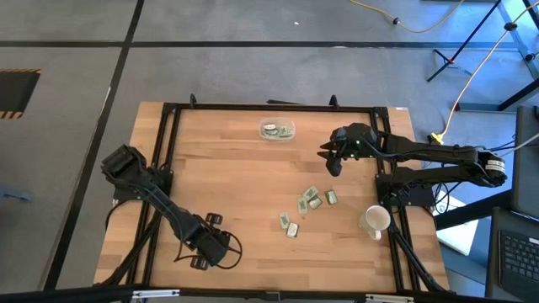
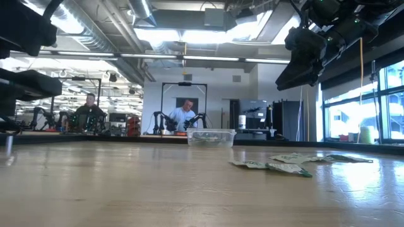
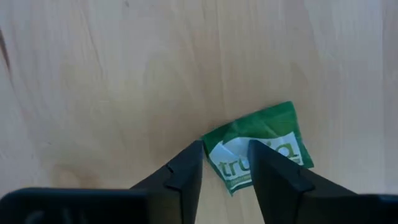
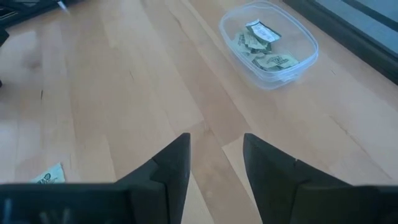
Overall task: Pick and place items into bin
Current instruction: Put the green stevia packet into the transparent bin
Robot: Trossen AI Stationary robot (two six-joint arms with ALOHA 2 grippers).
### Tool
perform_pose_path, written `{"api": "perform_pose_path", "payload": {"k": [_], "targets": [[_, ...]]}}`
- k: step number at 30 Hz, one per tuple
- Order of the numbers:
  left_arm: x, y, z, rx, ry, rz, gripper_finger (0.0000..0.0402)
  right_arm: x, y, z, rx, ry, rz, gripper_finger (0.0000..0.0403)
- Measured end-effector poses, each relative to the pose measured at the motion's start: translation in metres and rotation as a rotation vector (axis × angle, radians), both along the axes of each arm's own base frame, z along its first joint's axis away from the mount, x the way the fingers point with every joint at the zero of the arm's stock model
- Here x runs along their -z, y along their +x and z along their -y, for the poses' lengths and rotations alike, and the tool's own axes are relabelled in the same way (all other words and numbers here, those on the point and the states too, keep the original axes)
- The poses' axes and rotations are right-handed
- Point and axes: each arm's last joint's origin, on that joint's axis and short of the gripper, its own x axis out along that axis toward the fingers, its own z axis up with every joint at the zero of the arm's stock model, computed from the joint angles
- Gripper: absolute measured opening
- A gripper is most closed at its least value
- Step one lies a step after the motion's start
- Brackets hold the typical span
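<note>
My left gripper should close on the green packet next, because the left part of the packet lies between its open fingers.
Near the table's near-left corner, my left gripper [image 1: 205,244] points down, open. In its wrist view its fingers [image 3: 225,149] straddle one corner of a green and white packet [image 3: 273,134] lying flat on the wood. My right gripper [image 1: 330,160] hangs open and empty, high above the table [image 2: 297,69], right of the clear bin [image 1: 276,130]. The bin stands near the far edge with a few packets inside [image 4: 264,46]. Several loose packets [image 1: 310,202] lie flat on the right half of the table. My left gripper comes at the green packet from above, with one finger [image 3: 186,171] beside its corner [image 3: 227,165] and the other finger [image 3: 273,174] over its lower edge. The packet lies flat on the table. Whether the fingers touch it, I cannot tell.
A white cup [image 1: 375,220] lies near the table's right edge, close to the right arm's base. A black frame [image 1: 253,107] borders the table. One stray packet [image 4: 50,175] shows in the right wrist view. People sit at benches in the room behind [image 2: 184,113].
</note>
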Motion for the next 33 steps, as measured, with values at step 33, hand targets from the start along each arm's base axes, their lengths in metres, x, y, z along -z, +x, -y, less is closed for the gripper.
{"api": "perform_pose_path", "payload": {"k": [33], "targets": [[-0.061,0.041,-0.046,-0.006,0.022,0.149,0.0005,0.000,0.000,0.000,-0.003,-0.001,-0.007,0.0152]]}}
